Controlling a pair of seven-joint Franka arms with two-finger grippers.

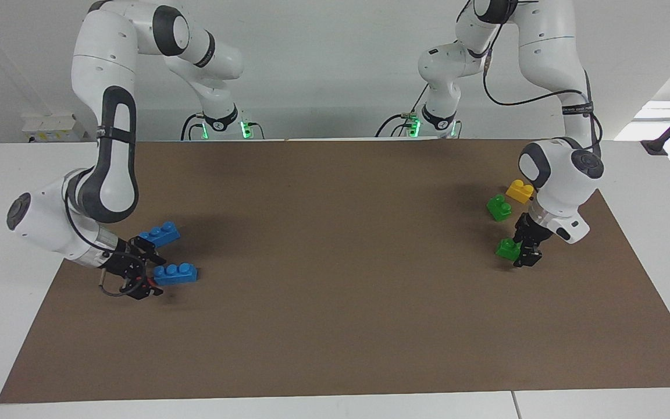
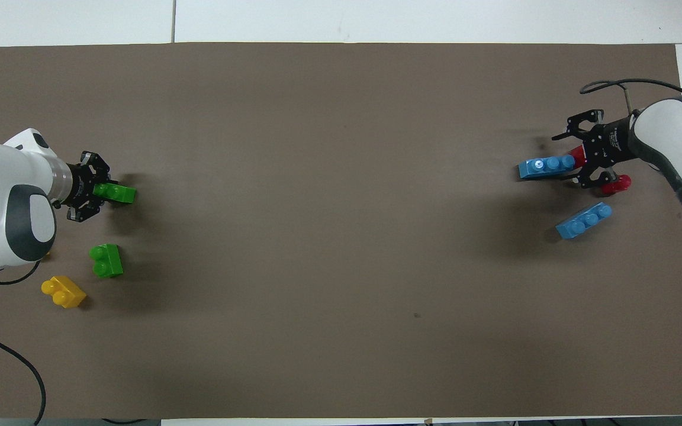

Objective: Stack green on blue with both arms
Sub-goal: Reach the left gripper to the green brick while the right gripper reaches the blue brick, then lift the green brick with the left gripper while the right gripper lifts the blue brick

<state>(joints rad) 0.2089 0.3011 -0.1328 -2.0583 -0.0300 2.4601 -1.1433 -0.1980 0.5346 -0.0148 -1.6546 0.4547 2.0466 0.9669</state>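
Observation:
My right gripper grabs the blue brick by its end stud (image 2: 568,163) next, so its other studs stay free for the green brick.
At the left arm's end of the brown mat, my left gripper (image 1: 522,251) (image 2: 100,193) is down at the mat and shut on one end of a green brick (image 1: 508,249) (image 2: 117,193). Another green brick (image 1: 498,207) (image 2: 106,260) lies nearer the robots. At the right arm's end, my right gripper (image 1: 150,273) (image 2: 572,158) is open, its fingers straddling the end of a blue brick (image 1: 176,273) (image 2: 545,166). I cannot tell whether they touch it. A second blue brick (image 1: 160,234) (image 2: 584,220) lies nearer the robots.
A yellow brick (image 1: 519,190) (image 2: 64,291) sits close to the loose green one, nearer the robots. Two small red bricks (image 2: 578,155) (image 2: 616,184) lie at the right gripper's fingers. The brown mat (image 1: 341,262) covers the table between the two groups.

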